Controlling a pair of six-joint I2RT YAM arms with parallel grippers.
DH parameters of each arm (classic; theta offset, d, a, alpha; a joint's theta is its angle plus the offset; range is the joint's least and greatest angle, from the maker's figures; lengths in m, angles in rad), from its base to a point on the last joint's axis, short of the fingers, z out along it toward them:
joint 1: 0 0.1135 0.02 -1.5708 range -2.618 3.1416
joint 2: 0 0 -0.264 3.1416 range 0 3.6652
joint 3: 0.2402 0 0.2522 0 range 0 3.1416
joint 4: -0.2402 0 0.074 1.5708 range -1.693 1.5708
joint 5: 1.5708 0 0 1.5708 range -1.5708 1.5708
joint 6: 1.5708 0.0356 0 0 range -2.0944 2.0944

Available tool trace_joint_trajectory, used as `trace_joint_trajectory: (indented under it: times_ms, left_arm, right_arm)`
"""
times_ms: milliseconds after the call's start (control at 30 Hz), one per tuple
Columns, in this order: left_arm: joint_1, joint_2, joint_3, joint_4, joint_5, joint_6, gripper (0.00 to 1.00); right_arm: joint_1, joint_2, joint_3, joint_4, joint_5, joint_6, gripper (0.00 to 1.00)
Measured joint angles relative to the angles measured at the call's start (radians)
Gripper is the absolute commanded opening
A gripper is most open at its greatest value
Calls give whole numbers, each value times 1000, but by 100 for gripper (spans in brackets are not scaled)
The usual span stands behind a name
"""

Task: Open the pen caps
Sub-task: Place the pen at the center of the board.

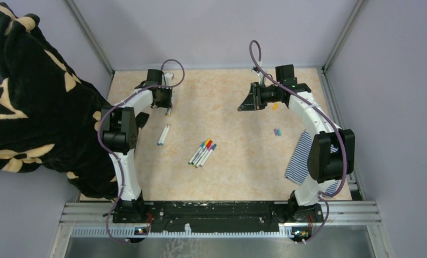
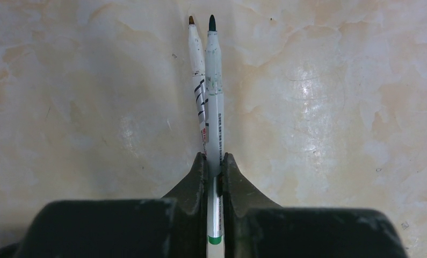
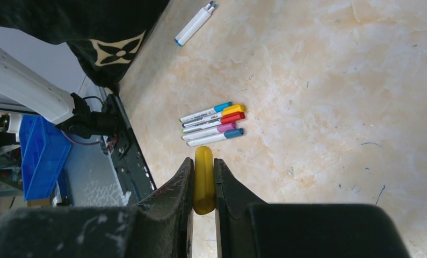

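My left gripper should release the white pen beside the second.
My left gripper [image 2: 215, 161] is shut on a white pen [image 2: 215, 107] with a bare dark teal tip and a green band. A second uncapped pen [image 2: 197, 80] with a brownish tip lies tight along its left side, its near end hidden behind my finger. In the top view this gripper [image 1: 167, 109] is at the far left of the table. My right gripper [image 3: 203, 161] is shut on a yellow cap [image 3: 203, 180], held above the table just right [image 1: 243, 105] of centre. Several capped pens [image 1: 203, 153] lie side by side mid-table and also show in the right wrist view [image 3: 214, 124].
Two white pens [image 1: 164, 134] lie left of centre. Loose teal and purple caps [image 1: 277, 131] and an orange cap [image 1: 275, 106] lie at the right. A striped cloth [image 1: 299, 158] lies on the table at the right edge. A black patterned blanket [image 1: 34, 107] covers the left side.
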Motion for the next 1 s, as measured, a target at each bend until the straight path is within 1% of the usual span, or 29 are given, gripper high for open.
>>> trace_joint_trajectory:
  times_ms: [167, 467, 767, 933, 1000]
  left_arm:
    - [0, 13, 2, 1, 0, -1, 12]
    - [0, 24, 3, 6, -5, -5, 25]
    - [0, 24, 3, 7, -7, -7, 31]
    - [0, 24, 3, 7, -7, -7, 38]
    - [0, 24, 3, 8, -6, -7, 39]
  right_arm:
    - [0, 0, -1, 0, 1, 0, 0]
    - [0, 0, -1, 0, 1, 0, 0]
    - [0, 0, -1, 0, 1, 0, 0]
    - [0, 0, -1, 0, 2, 0, 0]
    - [0, -1, -1, 0, 2, 0, 0]
